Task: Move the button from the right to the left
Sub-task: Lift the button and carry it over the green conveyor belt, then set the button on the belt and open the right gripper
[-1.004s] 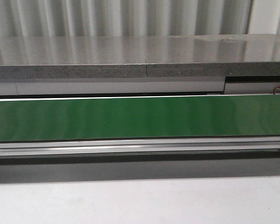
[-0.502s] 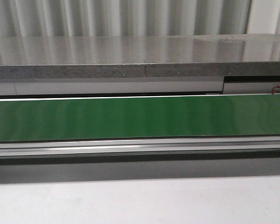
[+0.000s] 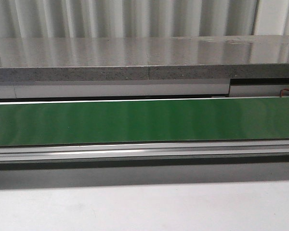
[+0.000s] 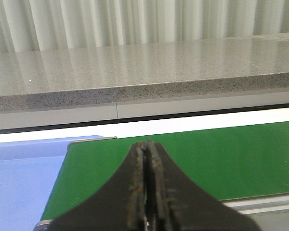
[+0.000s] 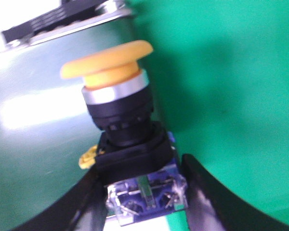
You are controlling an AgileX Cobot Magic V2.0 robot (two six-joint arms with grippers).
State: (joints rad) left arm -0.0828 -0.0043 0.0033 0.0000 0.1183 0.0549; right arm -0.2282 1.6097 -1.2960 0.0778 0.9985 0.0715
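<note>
The button's block hangs above the green belt near its edge, so my right gripper must keep holding it for now. I should lower it about 6 cm first, then open the gripper to set the button on the belt.
The button [image 5: 116,113] shows only in the right wrist view. It has a round yellow-orange cap, a silver ring, a dark collar and a blue-grey block with a green spot. It lies tilted over the green belt [image 5: 221,72]. My right gripper [image 5: 141,166] is shut on the button's block, one finger against each side. My left gripper [image 4: 145,144] is shut and empty, above the green belt [image 4: 231,154] near its end. Neither gripper nor the button shows in the front view.
The green conveyor belt [image 3: 144,120] runs across the front view, with metal rails along its near side. A grey stone shelf [image 3: 144,53] stands behind it. A light blue surface [image 4: 19,178] lies beside the belt's end in the left wrist view.
</note>
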